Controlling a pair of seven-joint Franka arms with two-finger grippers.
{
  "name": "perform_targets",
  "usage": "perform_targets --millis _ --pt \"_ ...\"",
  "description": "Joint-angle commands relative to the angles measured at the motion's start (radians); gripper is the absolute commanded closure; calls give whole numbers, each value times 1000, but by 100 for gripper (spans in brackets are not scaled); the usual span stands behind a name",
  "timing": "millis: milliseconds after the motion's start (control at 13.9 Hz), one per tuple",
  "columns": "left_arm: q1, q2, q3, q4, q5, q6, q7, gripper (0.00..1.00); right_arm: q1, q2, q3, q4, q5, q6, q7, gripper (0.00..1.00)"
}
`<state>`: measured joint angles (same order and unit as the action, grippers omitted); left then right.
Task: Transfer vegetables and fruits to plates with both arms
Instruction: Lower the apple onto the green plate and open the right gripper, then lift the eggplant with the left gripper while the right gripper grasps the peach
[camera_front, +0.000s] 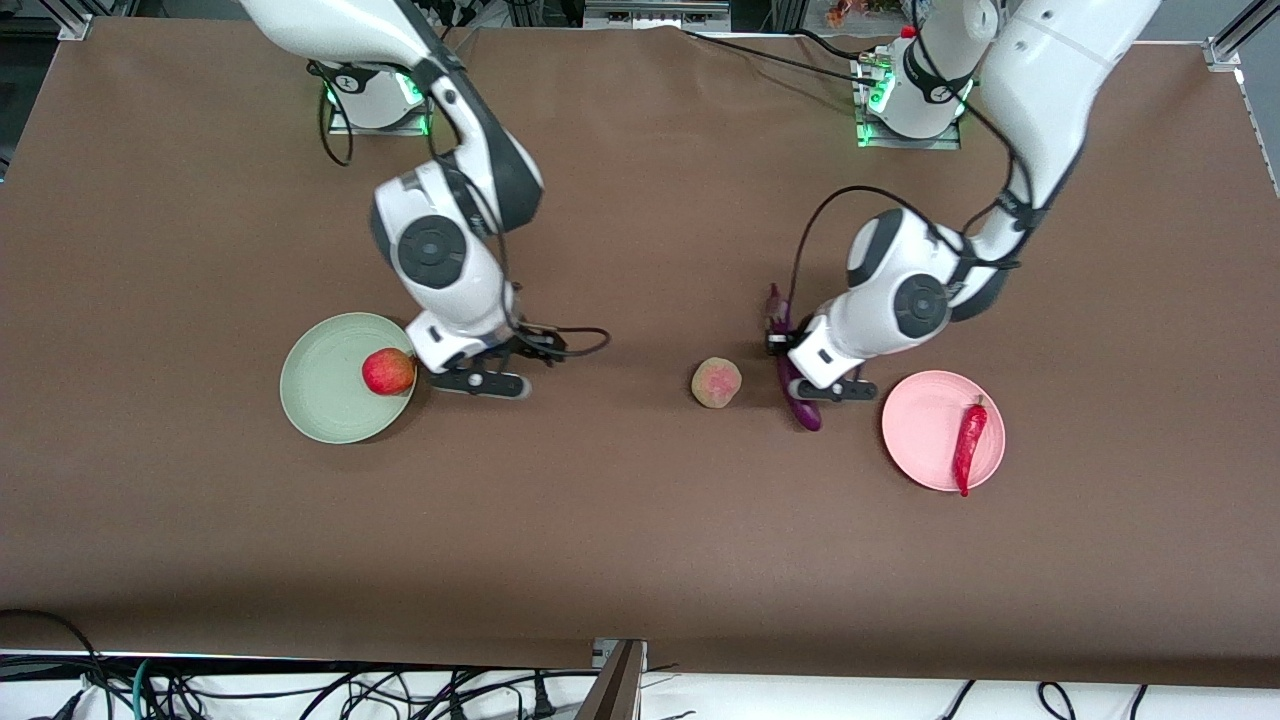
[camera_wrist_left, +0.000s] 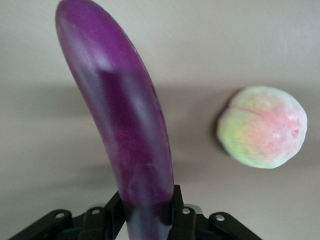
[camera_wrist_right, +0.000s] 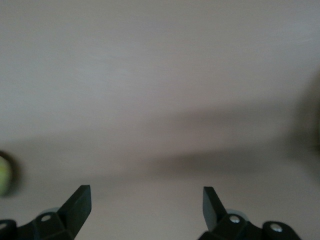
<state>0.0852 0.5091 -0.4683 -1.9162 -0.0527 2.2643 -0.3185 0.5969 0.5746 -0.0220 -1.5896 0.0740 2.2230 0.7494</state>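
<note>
I should move the peach onto the green plate (camera_front: 325, 385) next. My right gripper should grab the peach by its round middle (camera_front: 716, 383) for that.
My left gripper (camera_front: 833, 389) is shut on the purple eggplant (camera_front: 806, 412), gripping it near its middle; in the left wrist view the gripper (camera_wrist_left: 147, 201) has a finger on each side of the eggplant (camera_wrist_left: 120, 110). The peach (camera_front: 716, 382) lies on the table beside the eggplant, toward the right arm's end, and shows in the left wrist view (camera_wrist_left: 262, 127). The red chili (camera_front: 968, 445) lies on the pink plate (camera_front: 925, 425). The round red fruit (camera_front: 388, 371) sits on the green plate (camera_front: 325, 385). My right gripper (camera_front: 482, 381) is open and empty, well above the table beside the green plate (camera_wrist_right: 146, 197).
The brown table cloth (camera_front: 640, 520) stretches bare toward the front camera. Both arm bases (camera_front: 375, 100) stand along the table's edge farthest from the camera. Cables hang past the table's near edge.
</note>
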Motion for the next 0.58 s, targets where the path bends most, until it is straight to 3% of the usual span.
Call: perform_targets --millis 0,360,505 --pt "62 -26 0 74 77 -116 100 100 76 152 -4 160 13 114 204 1" --pt "137 3 14 143 373 -201 353 98 202 362 -15 386 1 256 528 1" --pt "172 40 16 144 401 -198 418 96 224 441 -19 486 -3 274 594 1"
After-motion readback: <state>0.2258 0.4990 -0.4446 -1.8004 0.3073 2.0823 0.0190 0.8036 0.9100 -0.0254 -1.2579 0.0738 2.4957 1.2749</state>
